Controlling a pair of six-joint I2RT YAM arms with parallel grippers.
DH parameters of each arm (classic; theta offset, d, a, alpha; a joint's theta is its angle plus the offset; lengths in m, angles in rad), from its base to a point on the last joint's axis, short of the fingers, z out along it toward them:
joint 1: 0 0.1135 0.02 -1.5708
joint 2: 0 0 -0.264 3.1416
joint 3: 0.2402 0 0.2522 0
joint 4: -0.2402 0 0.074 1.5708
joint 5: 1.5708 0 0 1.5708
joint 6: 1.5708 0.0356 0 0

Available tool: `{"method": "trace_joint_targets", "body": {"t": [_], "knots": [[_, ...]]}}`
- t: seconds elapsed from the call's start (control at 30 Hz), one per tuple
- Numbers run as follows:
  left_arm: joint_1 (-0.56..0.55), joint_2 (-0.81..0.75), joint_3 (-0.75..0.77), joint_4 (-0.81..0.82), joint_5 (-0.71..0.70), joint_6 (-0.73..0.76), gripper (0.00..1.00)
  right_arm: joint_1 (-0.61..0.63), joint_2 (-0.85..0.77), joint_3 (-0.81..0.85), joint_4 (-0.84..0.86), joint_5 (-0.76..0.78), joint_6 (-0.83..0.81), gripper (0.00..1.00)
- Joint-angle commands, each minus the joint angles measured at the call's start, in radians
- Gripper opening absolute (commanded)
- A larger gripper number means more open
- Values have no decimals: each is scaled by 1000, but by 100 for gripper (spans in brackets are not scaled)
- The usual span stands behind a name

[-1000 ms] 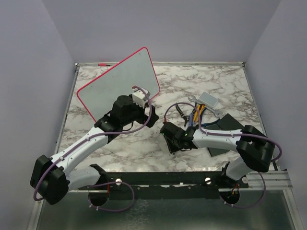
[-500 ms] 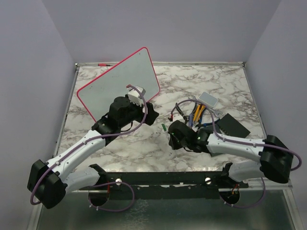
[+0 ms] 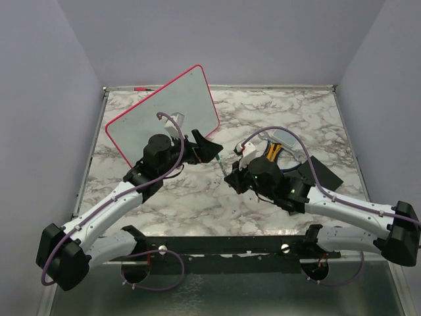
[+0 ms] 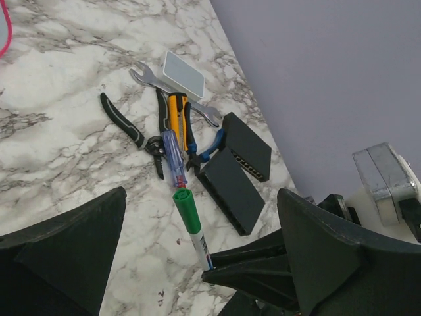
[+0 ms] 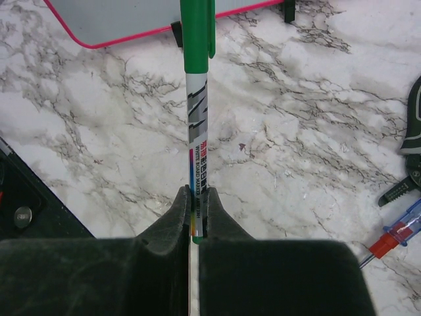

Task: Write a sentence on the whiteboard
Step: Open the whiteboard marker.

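I next need to grab the marker's green cap [image 3: 219, 158] [image 4: 188, 211] with my left gripper to uncap the marker. My right gripper should let go of the marker's body only after my left gripper has hold of the cap.
The whiteboard [image 3: 164, 108], white with a pink rim, leans tilted at the back left of the marble table; its lower edge [image 5: 131, 16] shows at the top of the right wrist view. My right gripper [image 5: 196, 201] is shut on the tail end of a white marker with a green cap [image 5: 197, 99], held above the table with the cap pointing toward the board. My left gripper [image 3: 208, 149] stands open just right of the board, facing the marker [image 4: 187, 214], whose cap sits between its wide-spread fingers [image 4: 66, 243] without touching them.
Right of centre lies a heap of tools: black-handled pliers [image 4: 128, 125], a wrench [image 4: 148, 76], a yellow knife [image 4: 174, 112], a screwdriver [image 4: 172, 155], a small white box [image 4: 184, 71] and two black pads [image 4: 233, 184]. A red pen [image 3: 139, 87] lies at the back edge.
My right gripper has closed on the marker, lifted it off the table and carried it left toward the board. My left gripper has tilted up from facing the table toward the marker.
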Motion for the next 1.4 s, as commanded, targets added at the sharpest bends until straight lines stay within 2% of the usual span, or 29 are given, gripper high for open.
{"method": "trace_joint_targets", "body": {"t": [0.0,0.07,0.17,0.3,0.57,0.77,0.8,0.87,0.93,1.0,1.07,1.13,1.27,1.37], "knots": [[18,-1,-1,-3,75,-85,92,6,-33,32,43,-31,-76,0],[27,4,-9,-8,73,-98,81,6,-36,36,46,-39,-89,0],[36,12,-17,2,71,-120,73,6,-39,41,42,-56,-117,0],[39,26,-22,40,82,-148,56,6,-37,54,26,-68,-150,0],[42,43,-22,49,85,-168,39,6,-20,69,21,-65,-176,0],[43,41,-30,50,74,-191,1,7,-5,75,25,-25,-164,1],[45,41,-31,50,69,-199,0,6,-7,74,28,-2,-153,10],[51,40,-32,58,54,-225,0,6,-20,72,37,39,-114,42],[56,34,-40,91,28,-272,0,6,-46,55,80,69,-81,68],[59,29,-46,169,0,-327,0,5,-79,22,160,68,-55,83],[60,28,-45,229,-32,-375,0,5,-110,-15,259,62,-25,91],[60,25,-48,296,-63,-422,0,3,-137,-44,362,41,-4,95],[60,16,-59,408,-115,-498,0,-17,-169,-86,595,-15,32,98],[60,1,-76,482,-141,-546,0,-78,-178,-102,706,-87,85,99]]}}
